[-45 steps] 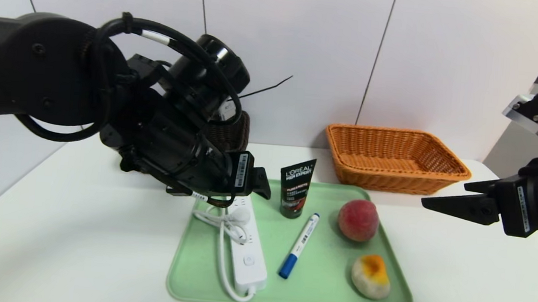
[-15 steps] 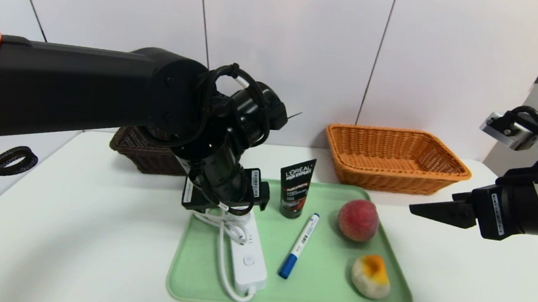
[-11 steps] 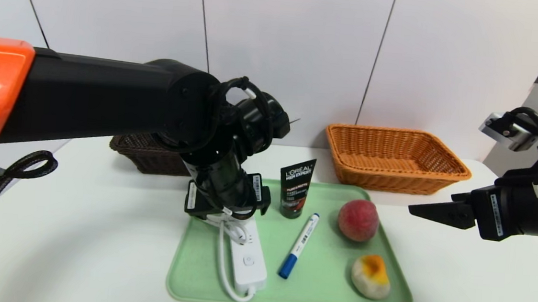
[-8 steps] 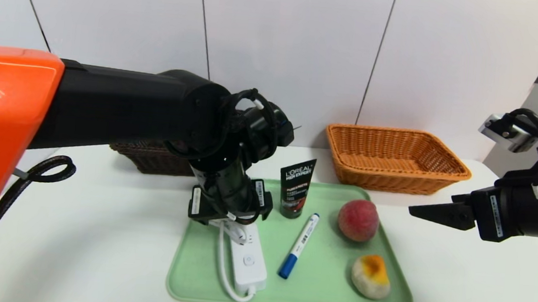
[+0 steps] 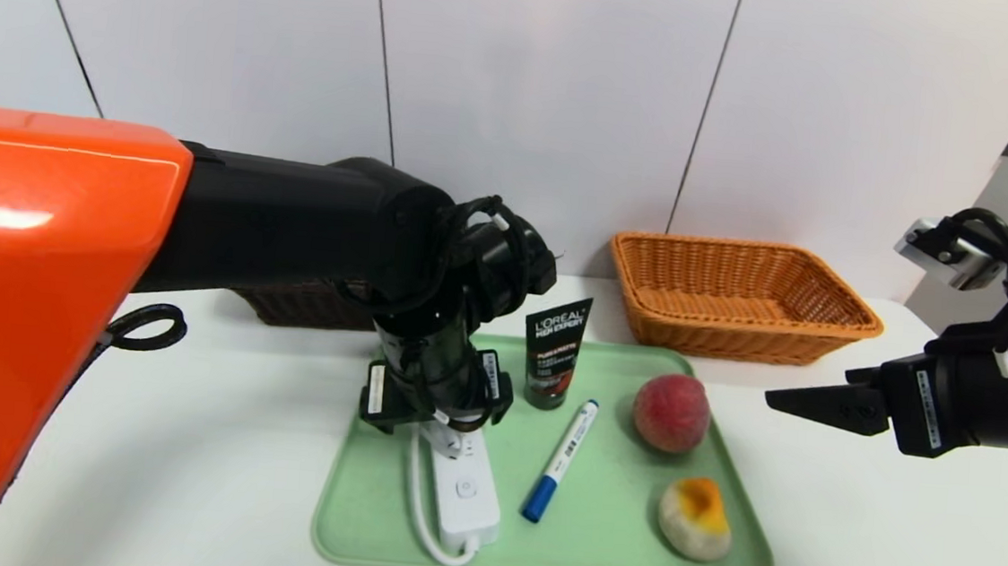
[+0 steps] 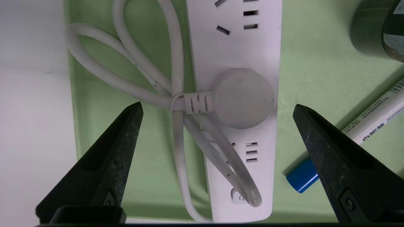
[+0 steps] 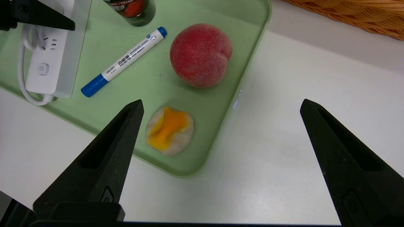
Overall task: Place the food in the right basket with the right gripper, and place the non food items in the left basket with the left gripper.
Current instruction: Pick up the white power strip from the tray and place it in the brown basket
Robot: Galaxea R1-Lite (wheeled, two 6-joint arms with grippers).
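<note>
My fingers are above the power strip (image 6: 238,49) beside the round plug (image 6: 243,98) in the left wrist view. My left gripper should move down first and then close.
My left gripper (image 5: 436,404) (image 6: 217,106) hangs open just above the white power strip (image 5: 466,482) (image 6: 240,47), its fingers on either side of the strip's far end and the round plug. A black tube (image 5: 554,350) stands upright beside it, and a blue-capped marker (image 5: 560,458) lies nearby. The peach (image 5: 671,412) (image 7: 200,55) and the beige lump with an orange top (image 5: 695,517) (image 7: 169,130) rest on the tray's right half. To the right of the tray, above the table, my right gripper (image 5: 810,388) (image 7: 221,102) is open and empty.
All items lie on a green tray (image 5: 591,551) on the white table. The orange-tan right basket (image 5: 637,302) stands behind the tray's right corner. The dark left basket (image 5: 304,303) is mostly hidden behind my left arm. A white wall stands close behind.
My left arm has swung forward and come down, bringing its open gripper lower over the power strip's far end. The right gripper has barely moved.
</note>
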